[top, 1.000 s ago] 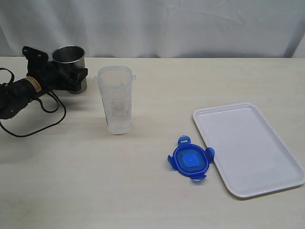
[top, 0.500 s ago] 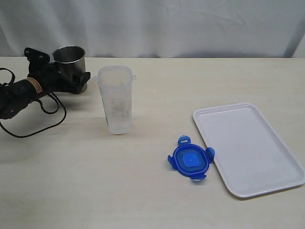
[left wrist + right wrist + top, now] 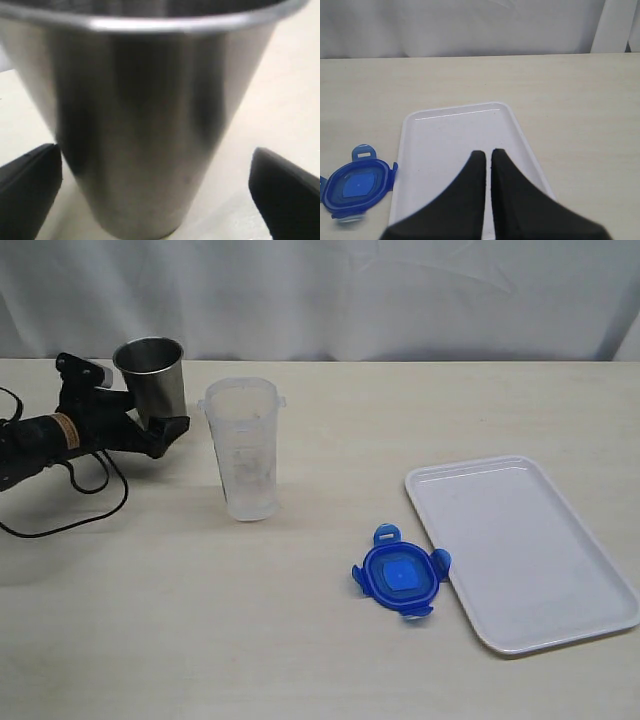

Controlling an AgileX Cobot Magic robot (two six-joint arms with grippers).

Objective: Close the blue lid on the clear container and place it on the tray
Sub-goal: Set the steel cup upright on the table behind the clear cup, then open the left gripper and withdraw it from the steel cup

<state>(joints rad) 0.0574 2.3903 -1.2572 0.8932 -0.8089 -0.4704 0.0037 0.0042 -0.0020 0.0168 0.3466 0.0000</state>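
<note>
I need to grab the blue lid by its rim [image 3: 385, 597] with my left gripper next, so that it can cap the clear container [image 3: 243, 450].
The clear container [image 3: 243, 450] stands upright and uncovered at the table's middle left. The blue lid [image 3: 400, 578] [image 3: 356, 182] lies flat on the table, its edge against the near left rim of the white tray [image 3: 520, 550] [image 3: 450, 135]. My left gripper [image 3: 140, 398] [image 3: 160, 200] is open at the far left, its black fingers [image 3: 30, 192] on either side of a steel cup [image 3: 152, 375] [image 3: 145, 125] and apart from it. My right gripper [image 3: 487, 155] is shut and empty above the tray; it is out of the exterior view.
The steel cup stands just left of and behind the clear container. A black cable [image 3: 70, 515] loops on the table under the left arm. A white curtain [image 3: 350, 290] hangs behind the table's far edge.
My left gripper has opened wider and come down around the steel cup, which stays standing. The container, lid and tray have not moved.
</note>
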